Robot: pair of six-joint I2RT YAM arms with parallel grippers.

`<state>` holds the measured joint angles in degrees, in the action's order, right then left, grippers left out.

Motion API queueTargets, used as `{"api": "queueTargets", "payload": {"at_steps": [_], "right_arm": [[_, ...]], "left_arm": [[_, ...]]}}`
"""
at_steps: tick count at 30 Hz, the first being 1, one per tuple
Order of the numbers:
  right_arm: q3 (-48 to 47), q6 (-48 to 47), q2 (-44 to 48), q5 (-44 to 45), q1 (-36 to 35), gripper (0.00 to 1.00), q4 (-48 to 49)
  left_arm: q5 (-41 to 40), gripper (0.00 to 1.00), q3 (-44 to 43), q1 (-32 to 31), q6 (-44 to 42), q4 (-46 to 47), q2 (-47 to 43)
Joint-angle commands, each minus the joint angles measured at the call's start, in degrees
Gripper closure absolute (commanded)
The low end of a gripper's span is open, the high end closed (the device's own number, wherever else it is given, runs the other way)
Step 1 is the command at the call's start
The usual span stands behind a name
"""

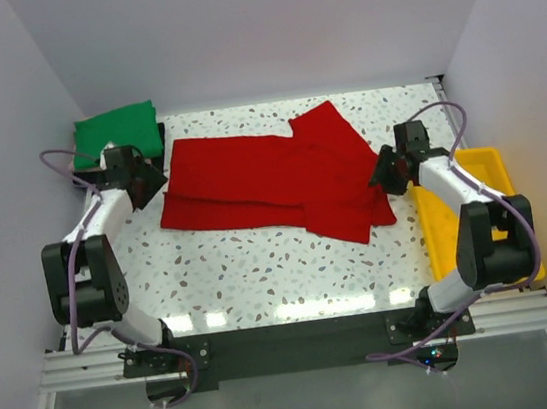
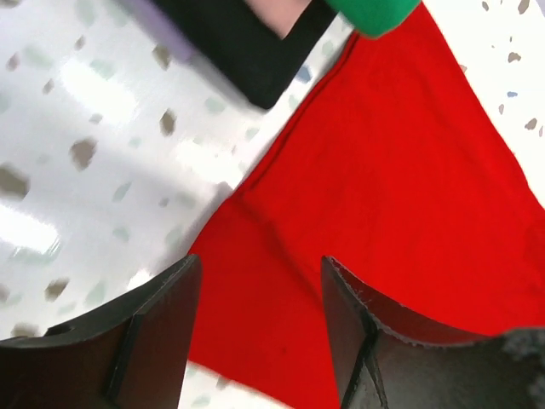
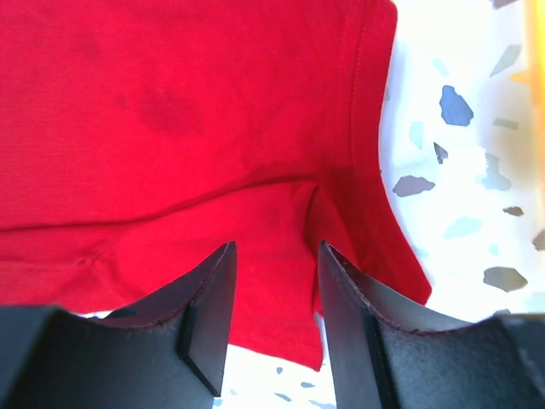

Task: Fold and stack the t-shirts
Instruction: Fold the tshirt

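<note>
The red t-shirt's sleeve is sticking out. My right gripper will next grab it by the crease near its corner to fold the sleeve inward.
A bright red t-shirt lies spread across the middle of the table, partly folded lengthwise, with its sleeve end to the right. A stack of folded t-shirts sits at the back left, the green one on top; in the left wrist view a pale pink one and a black one show under it. My left gripper hangs open over the red shirt's left edge, its jaws apart with cloth showing between them. My right gripper stands open above the shirt's right sleeve corner.
A yellow plastic tray sits along the table's right edge, under the right arm. The speckled white tabletop stretches in front of the shirt. Pale walls close in the left, back and right sides.
</note>
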<state>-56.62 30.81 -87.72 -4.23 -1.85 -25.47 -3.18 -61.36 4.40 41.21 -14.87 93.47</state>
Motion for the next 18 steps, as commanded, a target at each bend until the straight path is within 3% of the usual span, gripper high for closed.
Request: {"api": "queueTargets", "payload": {"at_steps": [1, 8, 18], "right_arm": [[1.5, -0.7, 7.6, 0.4, -0.2, 0.52, -0.5], [13.2, 1.1, 22.0, 3.4, -4.1, 0.52, -2.0], [24.1, 6.6, 23.8, 8.3, -11.6, 0.53, 1.0]], "left_arm": [[-2.5, 0.37, 7.5, 0.4, 2.8, 0.2, -9.1], [-0.6, 0.37, 16.0, 0.4, 5.3, 1.6, -17.9], [4.6, 0.37, 19.4, 0.4, 2.7, 1.9, -24.4]]}}
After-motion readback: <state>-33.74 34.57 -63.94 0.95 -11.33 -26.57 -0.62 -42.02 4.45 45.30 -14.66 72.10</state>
